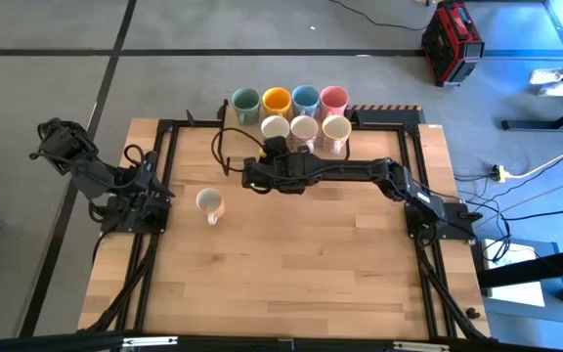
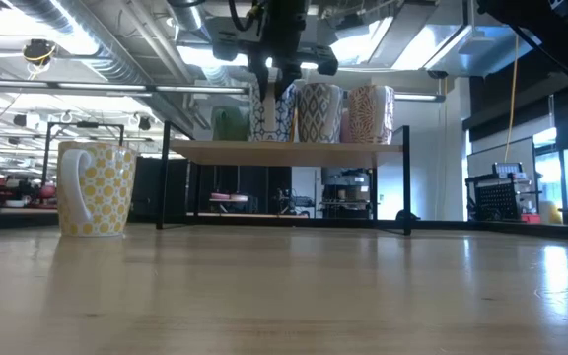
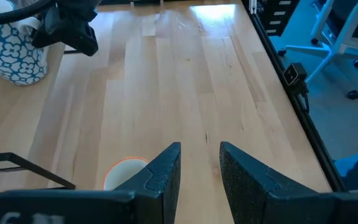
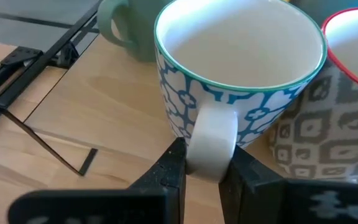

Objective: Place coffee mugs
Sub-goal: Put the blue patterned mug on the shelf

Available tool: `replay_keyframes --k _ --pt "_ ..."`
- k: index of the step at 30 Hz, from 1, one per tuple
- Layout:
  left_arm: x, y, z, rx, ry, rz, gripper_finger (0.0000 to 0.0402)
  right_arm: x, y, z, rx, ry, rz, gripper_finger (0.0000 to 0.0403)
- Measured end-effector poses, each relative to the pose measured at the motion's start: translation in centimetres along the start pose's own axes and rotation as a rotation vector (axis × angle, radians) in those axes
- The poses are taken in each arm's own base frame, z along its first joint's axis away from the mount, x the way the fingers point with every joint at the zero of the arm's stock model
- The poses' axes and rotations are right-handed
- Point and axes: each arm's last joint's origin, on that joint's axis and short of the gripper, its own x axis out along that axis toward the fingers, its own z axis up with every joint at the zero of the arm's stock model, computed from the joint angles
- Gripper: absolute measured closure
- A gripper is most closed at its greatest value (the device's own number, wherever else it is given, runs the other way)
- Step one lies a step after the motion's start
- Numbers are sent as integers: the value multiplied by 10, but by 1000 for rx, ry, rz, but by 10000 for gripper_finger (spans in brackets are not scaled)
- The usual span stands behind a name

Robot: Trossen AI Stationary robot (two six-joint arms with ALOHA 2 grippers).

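My right gripper is holding the blue-patterned mug with its base on the shelf board beside the grey-patterned mug, so I need to open, and the mug would stay there.
Seven mugs stand on a low black-framed shelf [image 1: 379, 115] at the table's far edge. The back row is green [image 1: 245, 102], orange [image 1: 277, 100], blue [image 1: 306, 99] and pink [image 1: 333, 98]. Three cream-white patterned mugs stand in front of them. My right gripper [image 4: 207, 157] is at the leftmost of these, the blue-patterned mug [image 4: 241, 81], shut on its handle. A yellow-dotted cream mug [image 2: 95, 187] stands upright on the table left of centre. My left gripper [image 3: 199, 155] waits open near the table's left side, just left of that mug [image 3: 124, 169]. My right gripper pinches the blue-patterned mug's white handle [image 4: 211, 140] between its two fingers [image 4: 166, 171], one on each side of the loop. It comes slanting down from the table's right side. The mug [image 2: 272, 113] stands upright with its base on the shelf board.
The grey-patterned mug [image 4: 328, 124] stands close against the held mug's right side, and the green mug [image 4: 126, 28] is just behind it. The shelf's black legs [image 2: 166, 177] stand on the table. Cables run along both table sides. Bare wood lies across the near half.
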Motion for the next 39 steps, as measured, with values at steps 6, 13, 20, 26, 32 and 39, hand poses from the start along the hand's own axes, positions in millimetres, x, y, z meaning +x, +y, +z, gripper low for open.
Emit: replay_keyframes --k 6,13,20,26,32,39 --pt "0 0 0 4 0 0 296 0 0 0 13 7 3 358" --pt "0 0 0 4 0 0 296 0 0 0 14 2 1 300" --pt "0 0 0 4 0 0 296 0 0 0 16 5 2 266" --pt "0 0 0 3 0 0 296 0 0 -1 15 26 13 245" --pt "0 0 0 4 1 -5 296 -2 1 -3 10 29 19 240" --pt "0 0 0 4 2 -6 296 -3 1 -5 -6 81 33 240"
